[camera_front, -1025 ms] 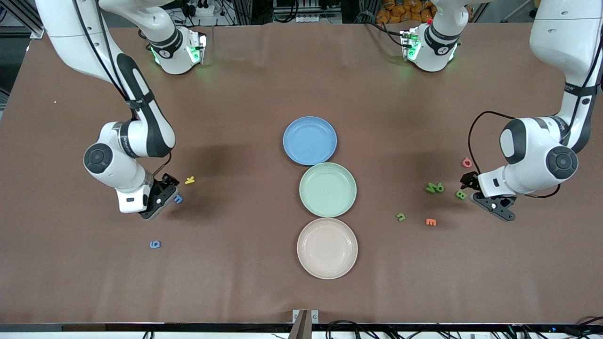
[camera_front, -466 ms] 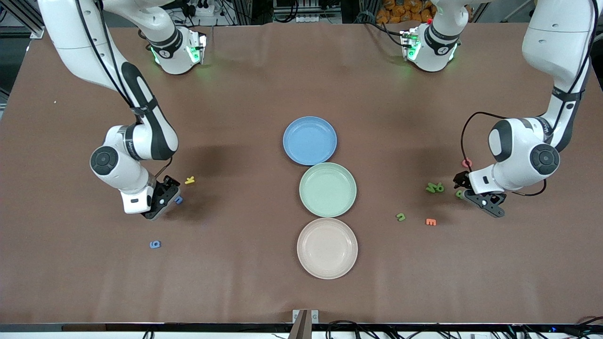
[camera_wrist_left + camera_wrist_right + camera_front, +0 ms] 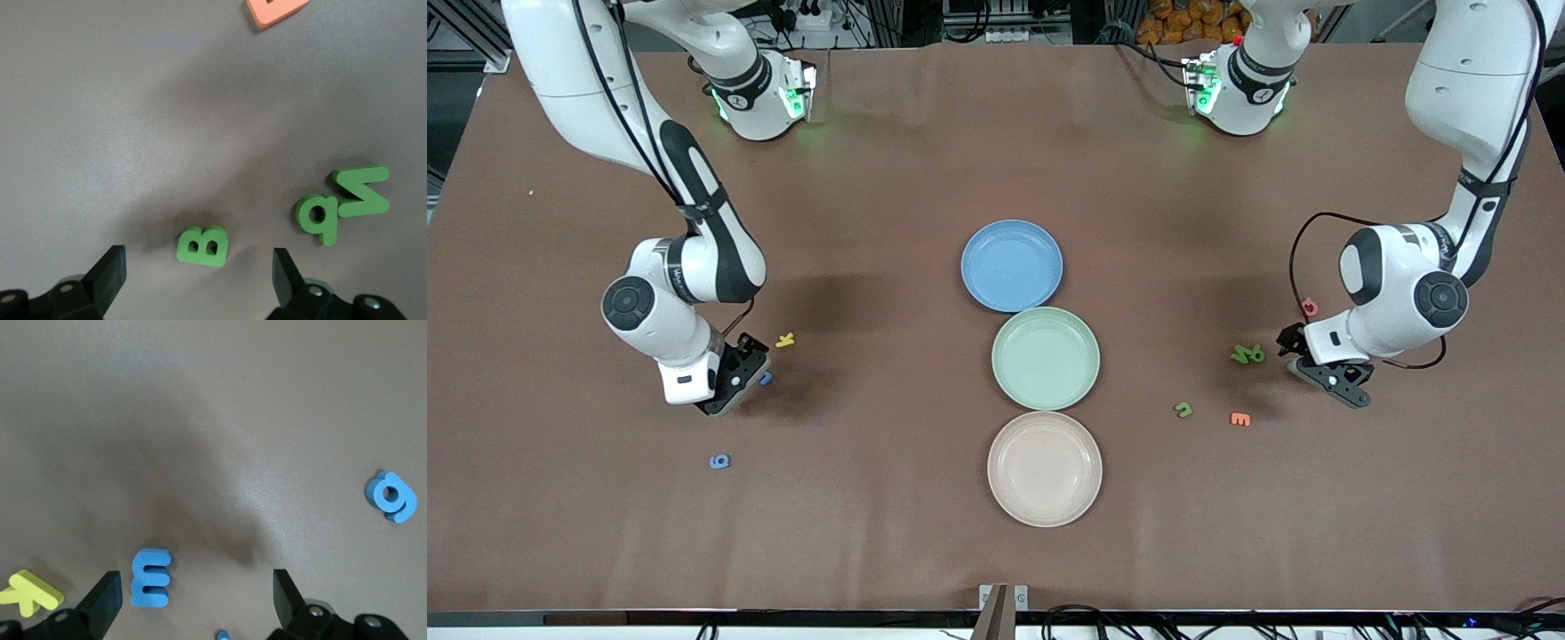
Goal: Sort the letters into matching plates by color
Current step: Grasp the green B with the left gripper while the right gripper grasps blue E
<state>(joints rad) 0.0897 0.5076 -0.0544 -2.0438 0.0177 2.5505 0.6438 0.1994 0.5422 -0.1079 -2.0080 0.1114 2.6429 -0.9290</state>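
Note:
My left gripper should close on the green B now, because in the left wrist view the gripper's fingers reach on either side of that B.
The blue plate (image 3: 1011, 265) and the mint green plate (image 3: 1046, 357) lie mid-table, both empty. My left gripper (image 3: 1309, 360) is open, low over a green B (image 3: 202, 245) that lies between its jaws in the left wrist view (image 3: 198, 275). Two more green letters (image 3: 1248, 354) lie touching beside it, and another green one (image 3: 1183, 409) lies nearer the camera. My right gripper (image 3: 743, 373) is open and low over a blue E (image 3: 151, 577), which sits close to one finger. A bit of another blue piece (image 3: 223, 635) shows between the jaws. A blue 9 (image 3: 719, 461) lies nearer the camera.
A cream plate (image 3: 1045, 468) lies nearest the camera, next to the green plate. A yellow letter (image 3: 785, 340) lies close to my right gripper. An orange E (image 3: 1240, 419) and a pink piece (image 3: 1309, 307) lie near my left gripper.
My left gripper has moved toward the plates and down over the green B, which it now covers in the front view. My right gripper has shifted slightly over the blue E.

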